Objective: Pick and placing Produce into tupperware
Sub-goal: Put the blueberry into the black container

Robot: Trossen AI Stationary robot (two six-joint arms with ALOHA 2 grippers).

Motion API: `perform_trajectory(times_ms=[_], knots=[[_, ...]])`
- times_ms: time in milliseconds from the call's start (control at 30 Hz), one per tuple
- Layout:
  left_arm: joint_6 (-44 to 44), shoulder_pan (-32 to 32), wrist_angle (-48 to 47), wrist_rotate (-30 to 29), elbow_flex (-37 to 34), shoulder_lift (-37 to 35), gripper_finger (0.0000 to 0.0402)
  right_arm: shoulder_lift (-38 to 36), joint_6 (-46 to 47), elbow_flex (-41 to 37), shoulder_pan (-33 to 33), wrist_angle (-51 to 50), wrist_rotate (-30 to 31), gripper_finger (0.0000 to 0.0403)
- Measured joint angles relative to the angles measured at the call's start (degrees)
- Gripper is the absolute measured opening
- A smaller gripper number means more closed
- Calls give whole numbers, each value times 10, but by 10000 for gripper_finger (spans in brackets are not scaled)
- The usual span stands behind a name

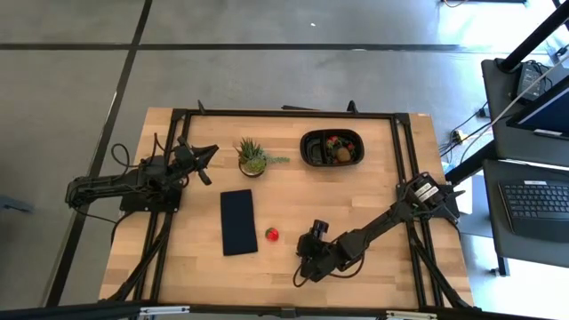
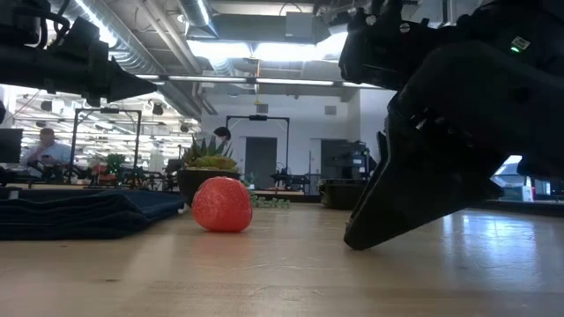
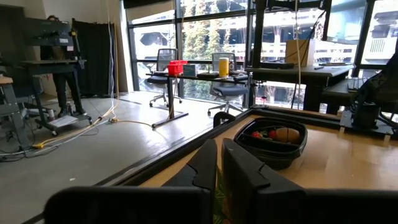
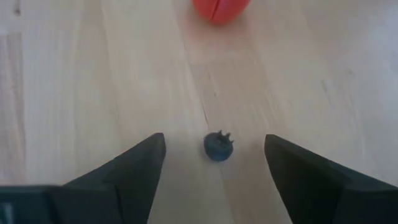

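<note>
The tiny dark berry goes into the tupperware: my right gripper will next grab its round body (image 4: 217, 148).
A tiny dark berry (image 4: 217, 147) lies on the wood between the fingers of my open right gripper (image 4: 215, 163), which stand on either side of it without touching. This gripper (image 1: 307, 260) is low over the table's near middle. A red strawberry-like piece (image 1: 272, 234) (image 2: 222, 204) (image 4: 221, 7) rests on the table just beyond it. The black oval tupperware (image 1: 332, 148) (image 3: 273, 140) stands at the far right, with red pieces and a brownish oval piece inside. My left gripper (image 1: 206, 156) (image 3: 219, 167) waits shut above the far left, holding nothing.
A spiky green potted plant (image 1: 253, 157) (image 2: 208, 158) stands left of the tupperware. A flat dark rectangular pad (image 1: 239, 221) (image 2: 79, 213) lies left of the strawberry. A black frame (image 1: 284, 113) runs along the table edges. Bare wood lies between the tupperware and my right gripper.
</note>
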Motion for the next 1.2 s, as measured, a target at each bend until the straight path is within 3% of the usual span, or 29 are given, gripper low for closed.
perform_trajectory(times_ms=[367, 667, 1067, 1200], knots=[[0, 0, 0, 0, 0, 0, 17, -1, -1, 1, -15, 0, -47, 227], [0, 0, 0, 0, 0, 0, 38, 0, -1, 1, -15, 1, -48, 169], [0, 0, 0, 0, 0, 0, 56, 1, -5, 0, -15, -2, -41, 63], [0, 0, 0, 0, 0, 0, 60, 1, -16, 0, -15, -2, -31, 48]])
